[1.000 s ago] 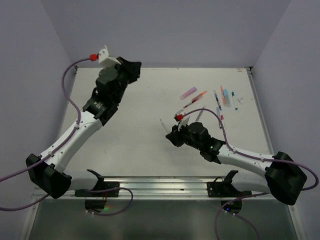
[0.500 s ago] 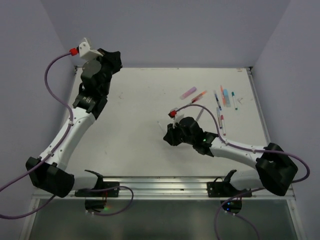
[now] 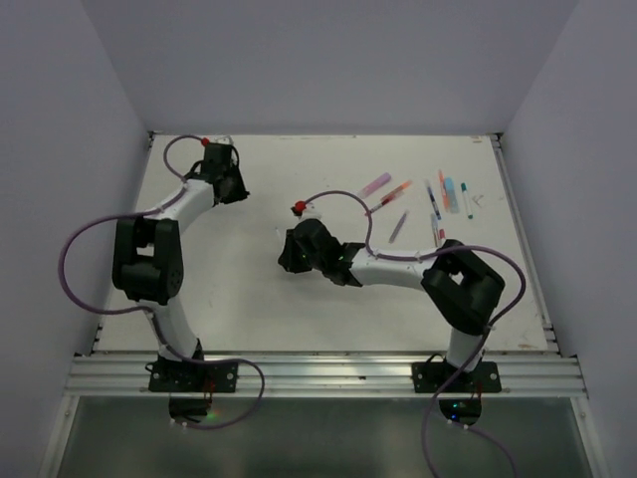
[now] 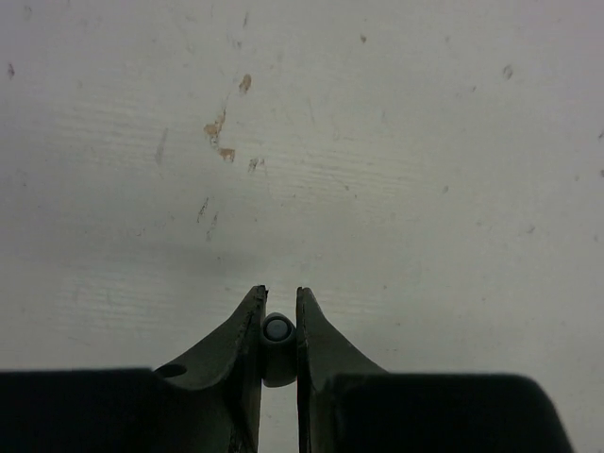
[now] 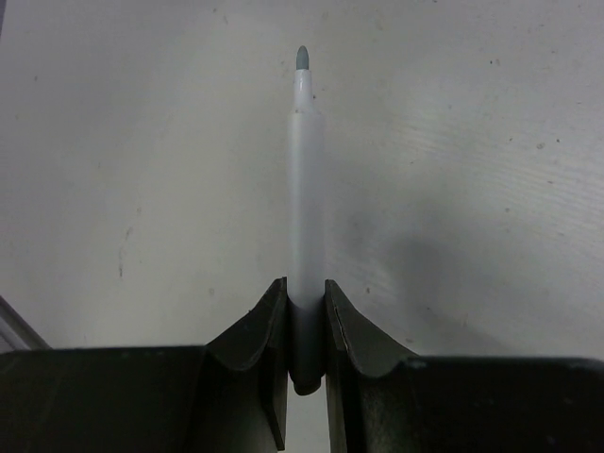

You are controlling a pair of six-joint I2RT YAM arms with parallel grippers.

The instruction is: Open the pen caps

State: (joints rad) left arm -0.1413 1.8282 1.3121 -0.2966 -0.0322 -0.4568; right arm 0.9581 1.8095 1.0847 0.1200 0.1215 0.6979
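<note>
I need to keep holding the white-grey pen (image 5: 307,189) with my right gripper and should first lower it about 6 cm and move it about 6 cm to the left, then let go once the pen's body lies on the table. The pen hangs above the table from my fingers to its grey tip.
In the left wrist view my left gripper (image 4: 280,293) is shut on a small grey pen cap (image 4: 276,331), seen end-on between the fingers. From above, this gripper (image 3: 229,185) hangs low over the table's back left. My right gripper (image 5: 305,288) is shut on the rear of a white-grey pen (image 5: 307,189). The pen's bare grey tip (image 5: 302,58) points away from the gripper and has no cap on it. In the top view the right gripper (image 3: 290,253) is near the table's middle, and the held pen's front sticks out past it toward the back left. The two grippers are well apart.
Several other pens lie at the back right: a pink-purple one (image 3: 375,184), an orange-red one (image 3: 396,192), a grey one (image 3: 398,227) and blue and teal ones (image 3: 450,196). Brown stains (image 4: 219,127) mark the white table (image 3: 259,309). Purple walls enclose three sides.
The left arm has folded down from high at the back left to low over the table. The right gripper has moved left, away from the pens, holding the pen throughout.
</note>
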